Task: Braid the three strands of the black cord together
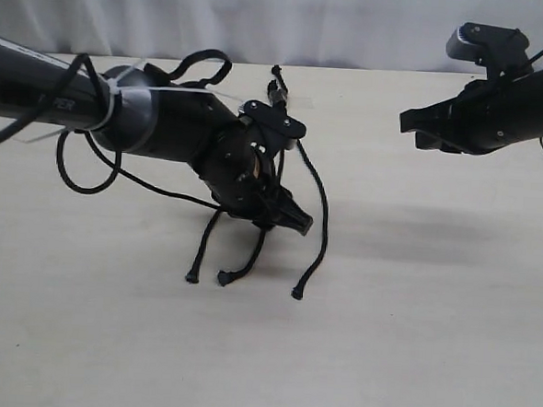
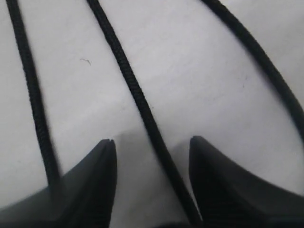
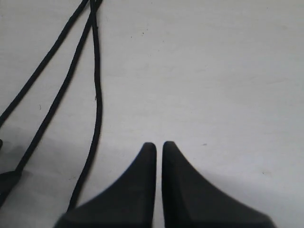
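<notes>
The middle strand needs to cross over the neighboring strand (image 1: 205, 237), so my left gripper next needs to grab the middle strand by the part before its loose tip (image 1: 261, 240).
The black cord lies on the table with its knotted head (image 1: 277, 86) at the back, and the three strands run toward the front. Their tips rest at the left (image 1: 192, 277), the middle (image 1: 223, 277) and the right (image 1: 296, 293). My left gripper (image 1: 293, 223) sits low over the strands and is open. In the left wrist view the middle strand (image 2: 128, 76) passes between the fingers of that gripper (image 2: 153, 141) without being pinched; the other strands (image 2: 33, 95) (image 2: 266, 61) lie outside them. My right gripper (image 3: 159, 145) is shut and empty, raised at the back right (image 1: 410, 120).
Glossy robot cables loop off the left arm (image 1: 89, 169) and near the cord's head (image 1: 206, 63). The pale table (image 1: 411, 341) ends at a grey curtain (image 1: 338, 23) at the back. In the right wrist view the strands (image 3: 97, 95) lie well to one side of the fingers.
</notes>
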{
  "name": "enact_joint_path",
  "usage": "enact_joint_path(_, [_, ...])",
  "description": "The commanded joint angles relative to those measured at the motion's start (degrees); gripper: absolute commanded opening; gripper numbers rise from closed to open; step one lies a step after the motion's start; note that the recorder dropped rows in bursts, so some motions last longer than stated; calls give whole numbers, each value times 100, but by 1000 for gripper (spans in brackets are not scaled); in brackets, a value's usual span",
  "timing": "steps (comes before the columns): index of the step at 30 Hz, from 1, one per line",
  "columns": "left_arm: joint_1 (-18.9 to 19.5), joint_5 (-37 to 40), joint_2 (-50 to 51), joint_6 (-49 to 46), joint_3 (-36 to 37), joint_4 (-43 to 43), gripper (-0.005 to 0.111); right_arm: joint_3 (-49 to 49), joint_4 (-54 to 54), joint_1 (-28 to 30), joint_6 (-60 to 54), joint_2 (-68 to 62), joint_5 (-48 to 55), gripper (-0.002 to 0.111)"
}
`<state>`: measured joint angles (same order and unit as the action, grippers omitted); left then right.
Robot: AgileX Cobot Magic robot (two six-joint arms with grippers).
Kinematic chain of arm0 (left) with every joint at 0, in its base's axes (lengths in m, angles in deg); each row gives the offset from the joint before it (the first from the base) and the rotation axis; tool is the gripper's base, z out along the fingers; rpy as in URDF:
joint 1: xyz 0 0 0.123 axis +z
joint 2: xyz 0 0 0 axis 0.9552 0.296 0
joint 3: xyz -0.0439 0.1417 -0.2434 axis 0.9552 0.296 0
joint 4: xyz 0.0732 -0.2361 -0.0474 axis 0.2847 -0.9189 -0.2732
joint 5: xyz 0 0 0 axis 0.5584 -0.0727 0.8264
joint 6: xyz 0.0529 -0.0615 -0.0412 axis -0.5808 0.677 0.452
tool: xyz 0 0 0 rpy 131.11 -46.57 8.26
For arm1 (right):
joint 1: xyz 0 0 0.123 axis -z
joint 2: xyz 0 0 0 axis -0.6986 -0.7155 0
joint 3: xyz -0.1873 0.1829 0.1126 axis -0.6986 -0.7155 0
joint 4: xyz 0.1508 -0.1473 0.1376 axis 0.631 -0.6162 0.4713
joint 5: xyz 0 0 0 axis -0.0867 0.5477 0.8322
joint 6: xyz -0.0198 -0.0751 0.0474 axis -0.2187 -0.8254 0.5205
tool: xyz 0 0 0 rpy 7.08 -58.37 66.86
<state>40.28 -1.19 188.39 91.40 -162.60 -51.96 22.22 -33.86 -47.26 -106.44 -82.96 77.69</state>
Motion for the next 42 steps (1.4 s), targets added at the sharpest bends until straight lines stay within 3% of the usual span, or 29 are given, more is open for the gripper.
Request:
enact_joint_path(1, [-21, -105, 200, -13, -78, -53, 46, 41, -16, 17, -63, 9, -55, 4])
enact_joint_path(8, [-21, -129, 438, -25, -78, -43, 43, 41, 10, 17, -63, 9, -56, 4])
enact_joint_path(15, [-21, -94, 361, -25, -78, -43, 0, 41, 9, 17, -53, 9, -56, 4])
enact_joint_path(22, [160, 18, -476, -120, -78, 465, 0, 41, 9, 17, -53, 9, -56, 4])
enact_joint_path(26, [713, 463, -914, -120, -78, 750, 0, 41, 9, 17, -53, 9, -56, 4])
enact_joint_path(33, [1416, 495, -583, -120, -78, 773, 0, 41, 9, 17, -53, 5, -34, 4])
enact_joint_path(42, [1676, 330, -5, -120, -78, 963, 0, 41, 9, 17, -53, 5, -34, 4])
